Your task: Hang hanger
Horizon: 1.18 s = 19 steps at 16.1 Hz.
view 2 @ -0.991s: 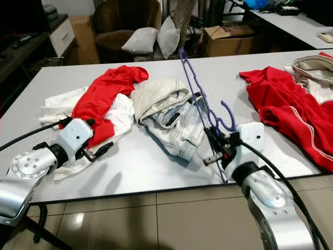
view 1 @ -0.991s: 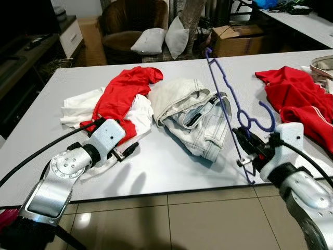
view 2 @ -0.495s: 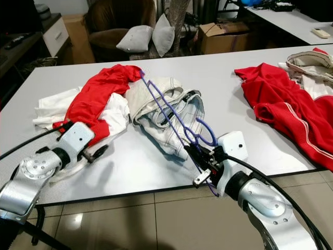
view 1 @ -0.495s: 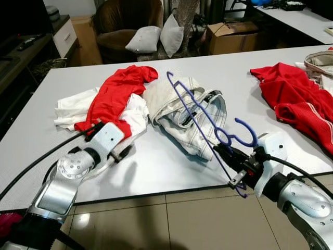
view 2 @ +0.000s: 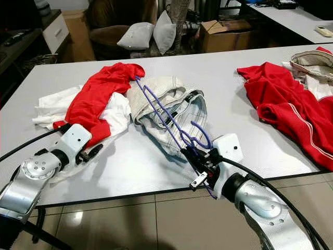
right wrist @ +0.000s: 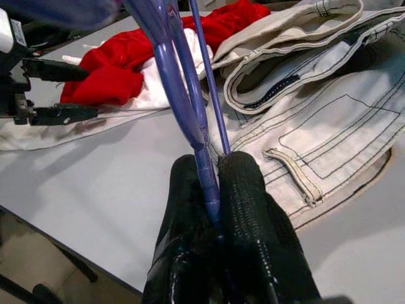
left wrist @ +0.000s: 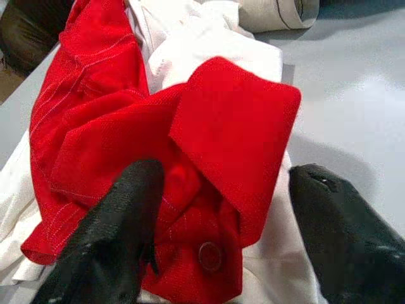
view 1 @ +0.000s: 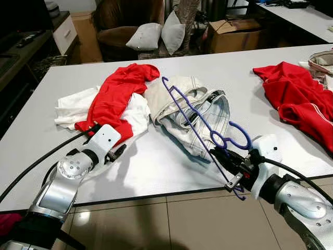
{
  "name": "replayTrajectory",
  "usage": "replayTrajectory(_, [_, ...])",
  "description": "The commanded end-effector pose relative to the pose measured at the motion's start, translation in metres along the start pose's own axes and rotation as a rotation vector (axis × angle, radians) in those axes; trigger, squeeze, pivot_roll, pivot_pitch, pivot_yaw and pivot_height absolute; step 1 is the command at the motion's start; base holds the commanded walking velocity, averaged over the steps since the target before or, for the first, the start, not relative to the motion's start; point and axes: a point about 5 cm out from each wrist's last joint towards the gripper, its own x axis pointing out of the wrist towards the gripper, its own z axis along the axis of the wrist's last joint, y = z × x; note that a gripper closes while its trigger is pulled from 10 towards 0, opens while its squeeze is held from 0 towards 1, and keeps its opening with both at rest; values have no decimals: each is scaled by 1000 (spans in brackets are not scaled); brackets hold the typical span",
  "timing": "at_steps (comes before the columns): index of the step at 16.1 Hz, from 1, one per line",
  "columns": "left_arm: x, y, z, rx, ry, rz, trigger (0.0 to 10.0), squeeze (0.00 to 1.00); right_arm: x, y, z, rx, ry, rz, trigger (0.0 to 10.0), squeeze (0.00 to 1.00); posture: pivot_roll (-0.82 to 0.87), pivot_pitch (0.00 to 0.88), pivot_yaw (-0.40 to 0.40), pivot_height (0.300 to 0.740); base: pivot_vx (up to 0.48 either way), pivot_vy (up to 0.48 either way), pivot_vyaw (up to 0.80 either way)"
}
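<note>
My left gripper pinches the folded flap of the red garment (left wrist: pixel 239 149) next, since that flap stands up while the rest lies slack on the white cloth.
A purple hanger (view 1: pixel 200 120) slants over the pale jeans (view 1: pixel 200 112) on the grey table (view 1: pixel 156 161). My right gripper (view 1: pixel 222 157) is shut on its shoulder arm, beside the hook, near the table's front edge; the right wrist view has the hanger (right wrist: pixel 190 107) pinched between the black fingers (right wrist: pixel 243 190). My left gripper (view 1: pixel 118 151) stands open at the hem of a red garment (view 1: pixel 117 94) lying on white cloth (view 1: pixel 78 107). In the left wrist view the red garment (left wrist: pixel 158 126) lies between the spread fingers (left wrist: pixel 120 221).
Another red garment (view 1: pixel 296 99) lies at the table's right end. Behind the table stand a brown armchair (view 1: pixel 119 26) with cushions (view 1: pixel 156 36) and a cardboard box (view 1: pixel 234 34). A dark cabinet (view 1: pixel 21 57) is at the far left. Tiled floor (view 1: pixel 171 224) runs along the front.
The right gripper has swung the hanger left and down, from standing upright to slanting over the jeans. The camera has shifted. The left gripper stays at the red garment.
</note>
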Motion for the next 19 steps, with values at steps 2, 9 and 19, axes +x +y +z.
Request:
replayTrajectory(2, [1, 6, 3, -5, -12, 21, 0, 0, 0, 3, -1, -13, 11, -5, 10000, 0, -96, 0, 102, 740, 0, 0, 0])
replayTrajectory(9, [2, 5, 4, -27, -24, 8, 0, 0, 2, 1, -6, -15, 36, -29, 10000, 0, -91, 0, 105, 740, 0, 0, 0])
replayTrajectory(19, [2, 5, 5, -106, -49, 35, 0, 0, 9, -3, -10, -21, 48, -49, 10000, 0, -80, 0, 78, 740, 0, 0, 0])
